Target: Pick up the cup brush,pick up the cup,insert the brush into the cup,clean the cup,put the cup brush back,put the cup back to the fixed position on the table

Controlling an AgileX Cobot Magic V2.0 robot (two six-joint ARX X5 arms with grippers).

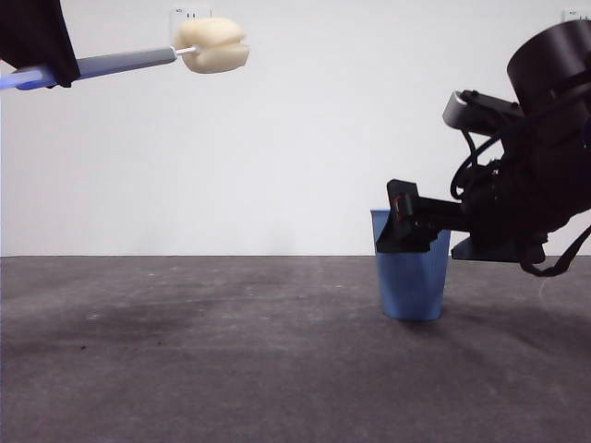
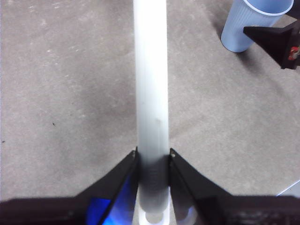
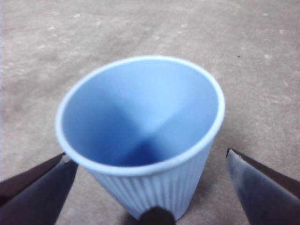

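I will grab the blue cup with my right gripper next, by its ribbed side below the cup's rim (image 1: 411,281) (image 3: 150,187). This is to hold the cup while the brush cleans it.
My left gripper (image 1: 42,57) is shut on the grey handle of the cup brush (image 1: 125,63) and holds it high at the far left, about level. Its cream-yellow sponge head (image 1: 212,46) points toward the middle. In the left wrist view the handle (image 2: 151,84) runs out from between the jaws of the left gripper (image 2: 152,152). The blue ribbed cup (image 1: 412,281) stands upright on the table (image 1: 185,351) at the right. My right gripper (image 1: 411,221) is open, with one jaw on each side of the cup (image 3: 140,131) near its rim. The right gripper (image 3: 150,157) has a gap left at one jaw.
The cup (image 2: 243,28) and a jaw of the right gripper (image 2: 276,40) also show in the left wrist view. The right arm's dark bulk (image 1: 536,185) fills the right edge. A plain white wall (image 1: 295,138) stands behind the table.
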